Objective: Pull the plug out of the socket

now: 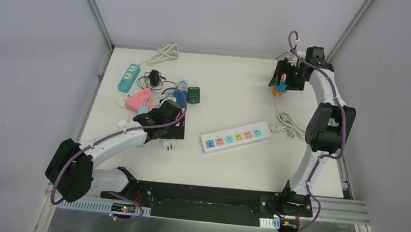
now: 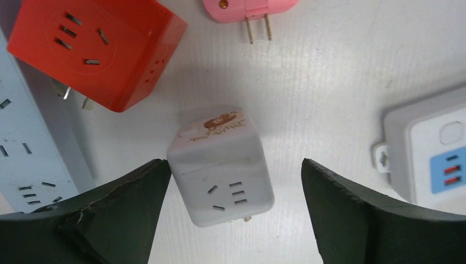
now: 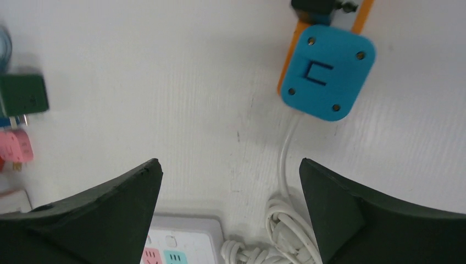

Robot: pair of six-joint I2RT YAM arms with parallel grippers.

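My right gripper grips the blue plug across its thickness next, by the plug's edge jutting past the orange socket strip, to pull it off.
A blue plug (image 3: 328, 71) sits on an orange socket strip (image 3: 287, 66) at the far right of the table, and both show in the top view (image 1: 278, 88). A white cord runs from there to a coil (image 3: 286, 239). My right gripper (image 3: 229, 161) is open and empty, hovering above the table just short of the blue plug (image 1: 280, 80). My left gripper (image 2: 235, 161) is open around a white cube adapter (image 2: 220, 165) lying on the table. The cube touches the left finger (image 2: 137, 203) and is well apart from the right one. In the top view this gripper (image 1: 170, 136) is at centre left.
A white power strip (image 1: 236, 136) with coloured outlets lies mid-table, its coiled cord (image 1: 288, 124) to the right. A red cube adapter (image 2: 99, 49), pink plug (image 2: 247, 8), pale blue strip (image 2: 27, 159) and white strip (image 2: 434, 148) surround the left gripper. A teal strip (image 1: 129, 78) and green adapter (image 1: 194, 94) lie behind.
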